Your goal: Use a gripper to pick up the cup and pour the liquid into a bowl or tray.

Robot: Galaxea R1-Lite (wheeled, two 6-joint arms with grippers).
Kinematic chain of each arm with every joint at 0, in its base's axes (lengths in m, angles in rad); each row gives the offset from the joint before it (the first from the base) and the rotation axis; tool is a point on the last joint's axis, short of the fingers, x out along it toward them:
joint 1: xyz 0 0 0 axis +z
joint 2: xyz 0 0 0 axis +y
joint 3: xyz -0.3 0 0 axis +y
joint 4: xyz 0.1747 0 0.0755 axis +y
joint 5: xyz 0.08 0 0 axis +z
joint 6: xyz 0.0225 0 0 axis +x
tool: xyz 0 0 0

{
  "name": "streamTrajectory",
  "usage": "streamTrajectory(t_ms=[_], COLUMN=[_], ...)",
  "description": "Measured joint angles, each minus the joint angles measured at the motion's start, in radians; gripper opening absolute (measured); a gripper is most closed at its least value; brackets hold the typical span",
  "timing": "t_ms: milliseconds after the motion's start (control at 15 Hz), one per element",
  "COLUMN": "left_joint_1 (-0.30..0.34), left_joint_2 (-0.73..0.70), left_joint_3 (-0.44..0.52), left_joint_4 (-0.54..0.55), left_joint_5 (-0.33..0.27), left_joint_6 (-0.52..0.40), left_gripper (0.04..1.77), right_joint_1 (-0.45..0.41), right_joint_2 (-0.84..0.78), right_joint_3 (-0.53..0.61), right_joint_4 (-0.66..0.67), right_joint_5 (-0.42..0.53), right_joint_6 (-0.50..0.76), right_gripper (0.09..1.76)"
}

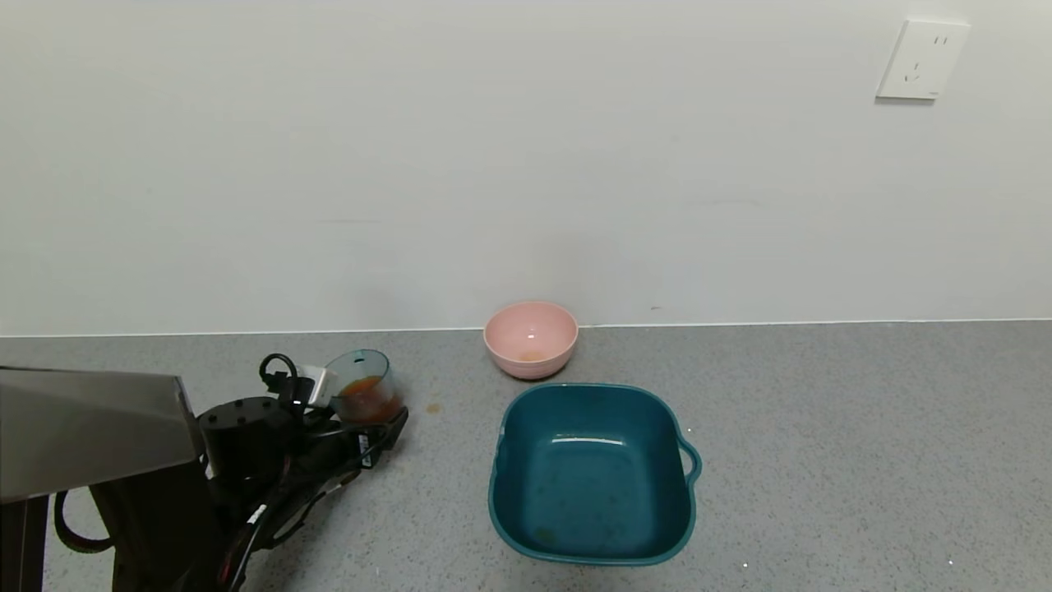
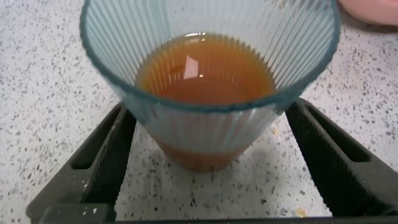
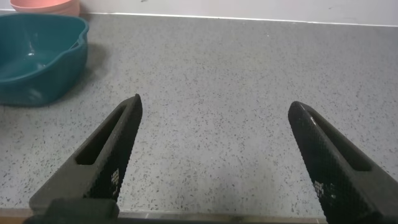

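Observation:
The left gripper's black fingers are beside the ribbed cup's sides in the left wrist view, so the left gripper needs to close on the cup.
The ribbed pale blue-green cup (image 1: 362, 380) stands upright on the grey counter at the left, about half full of orange-red liquid (image 1: 367, 395). My left gripper (image 1: 370, 421) is open, with one finger on each side of the cup. In the left wrist view the cup (image 2: 211, 127) and its liquid (image 2: 205, 81) fill the space between the black fingers (image 2: 109, 155), which lie close to its walls. The pink bowl (image 1: 530, 337) sits by the wall to the cup's right, with a little orange residue inside. My right gripper (image 3: 214, 106) is open over bare counter, outside the head view.
A dark teal square basin (image 1: 592, 388) with a handle stands in front of the pink bowl; it also shows in the right wrist view (image 3: 37, 59). A small orange spot (image 1: 431, 407) lies on the counter beside the cup. A wall runs along the back.

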Motion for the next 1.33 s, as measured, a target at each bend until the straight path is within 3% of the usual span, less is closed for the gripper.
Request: streamTrajectory(t_ms=[533,733,800,1333], left_joint_1=[-0.01,-0.011,-0.012,-0.011], left_joint_2=[0.0,0.0,0.0,-0.009], left_joint_3=[-0.008,-0.013,-0.013,-0.013], left_joint_4=[0.0,0.001,0.001,0.001], left_joint_5=[0.008,0.008,0.009,0.014], left_joint_6=[0.002,0.003,0.004,0.005], left_gripper=[1.72,1.34,1.3,1.26], right_joint_1=[0.0,0.0,0.0,0.0], right_joint_2=[0.0,0.0,0.0,0.0], right_joint_3=[-0.001,0.0,0.0,0.0], right_joint_4=[0.0,0.0,0.0,0.0], right_joint_5=[0.0,0.0,0.0,0.0], right_joint_6=[0.0,0.0,0.0,0.0], right_gripper=[1.71,1.71,1.71,1.71])
